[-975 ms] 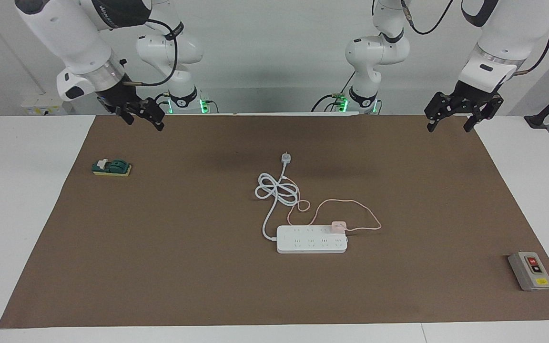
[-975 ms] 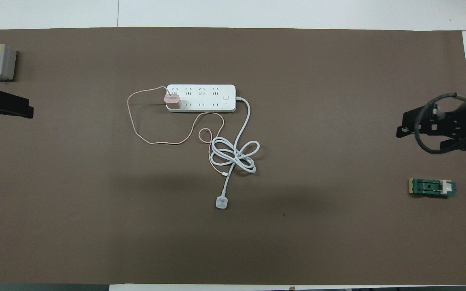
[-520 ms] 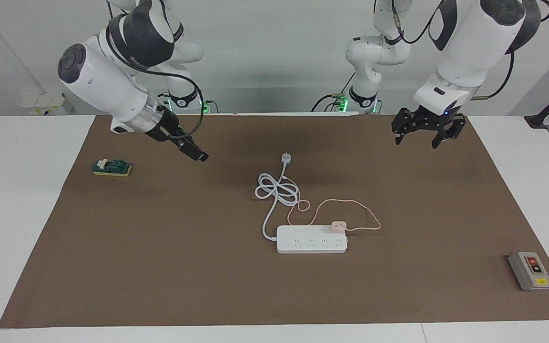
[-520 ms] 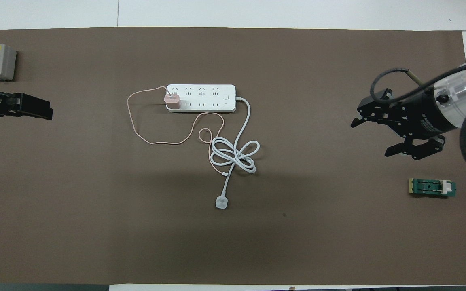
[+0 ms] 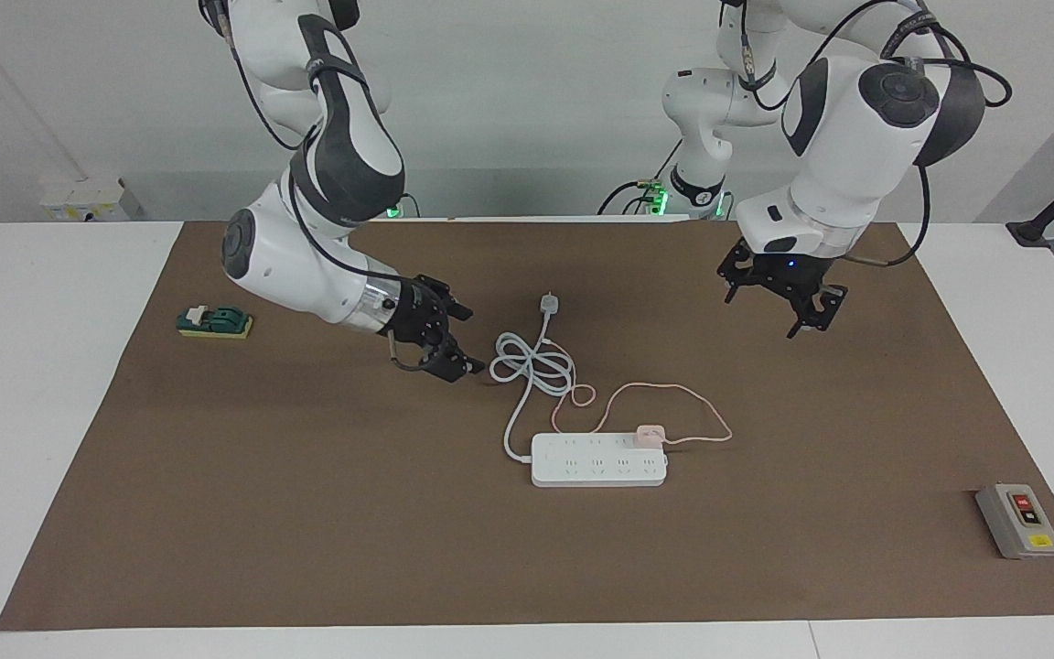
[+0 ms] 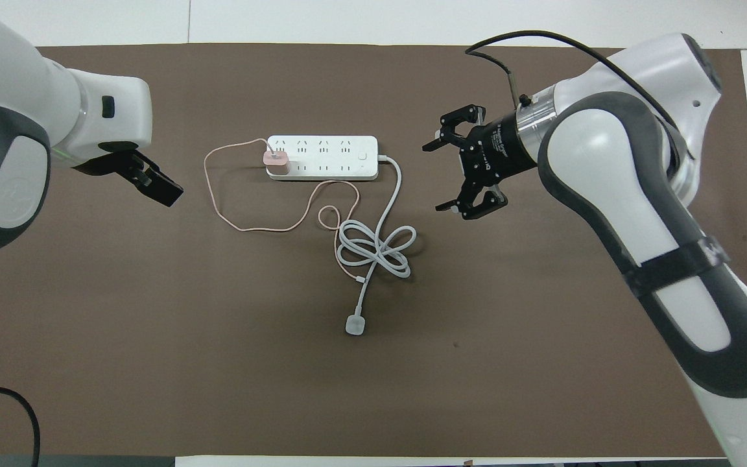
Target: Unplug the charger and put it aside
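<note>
I need to grab the charger by its cube body [image 6: 275, 163] with my left gripper next. The cube body stands up from the power strip, and the thin cable loops slack over the mat.
The charger [image 5: 650, 434] is a small pale pink cube plugged into the end socket of the white power strip [image 5: 598, 460] at the left arm's end; it also shows in the overhead view [image 6: 277, 162]. Its thin pink cable [image 5: 673, 394] loops over the mat [image 6: 218, 207]. My right gripper [image 5: 467, 343] is open and empty, over the mat beside the strip's coiled white cord [image 5: 532, 366]; overhead it [image 6: 433, 177] is off the strip's [image 6: 321, 157] corded end. My left gripper [image 5: 760, 316] is open and empty, over the mat off the charger's end [image 6: 176, 194].
A grey box with a red and black switch and a yellow label [image 5: 1018, 520] sits at the left arm's end, farther from the robots. A green and yellow block [image 5: 214, 321] sits at the right arm's end. The cord's white plug [image 5: 550, 303] lies nearer to the robots than the coil.
Both arms have swung in from the table's ends toward the middle and come lower. The right gripper has moved toward the coiled cord. The charger and strip have not moved.
</note>
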{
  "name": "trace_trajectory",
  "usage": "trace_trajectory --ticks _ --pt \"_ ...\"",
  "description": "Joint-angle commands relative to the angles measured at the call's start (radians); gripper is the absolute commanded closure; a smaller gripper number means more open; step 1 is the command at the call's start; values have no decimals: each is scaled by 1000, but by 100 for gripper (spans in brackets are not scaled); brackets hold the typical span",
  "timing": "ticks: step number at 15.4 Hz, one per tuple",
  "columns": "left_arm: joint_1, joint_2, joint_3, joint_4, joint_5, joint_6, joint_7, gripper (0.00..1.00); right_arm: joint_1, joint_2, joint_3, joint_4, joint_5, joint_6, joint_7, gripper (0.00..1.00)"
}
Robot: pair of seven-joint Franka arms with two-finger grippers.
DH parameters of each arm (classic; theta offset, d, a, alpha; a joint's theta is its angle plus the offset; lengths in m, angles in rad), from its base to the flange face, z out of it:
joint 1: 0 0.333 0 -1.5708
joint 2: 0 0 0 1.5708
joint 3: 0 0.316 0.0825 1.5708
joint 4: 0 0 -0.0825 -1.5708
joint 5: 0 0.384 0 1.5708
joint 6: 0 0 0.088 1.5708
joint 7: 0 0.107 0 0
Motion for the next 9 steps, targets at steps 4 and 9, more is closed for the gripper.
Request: trace_trajectory --ticks 4,9 --pt "-106 -3 15 -67 17 158 33 0 52 204 -1 131 171 134 52 0" --pt "-108 38 13 -125 15 261 140 0 75 324 2 235 180 139 -18 0"
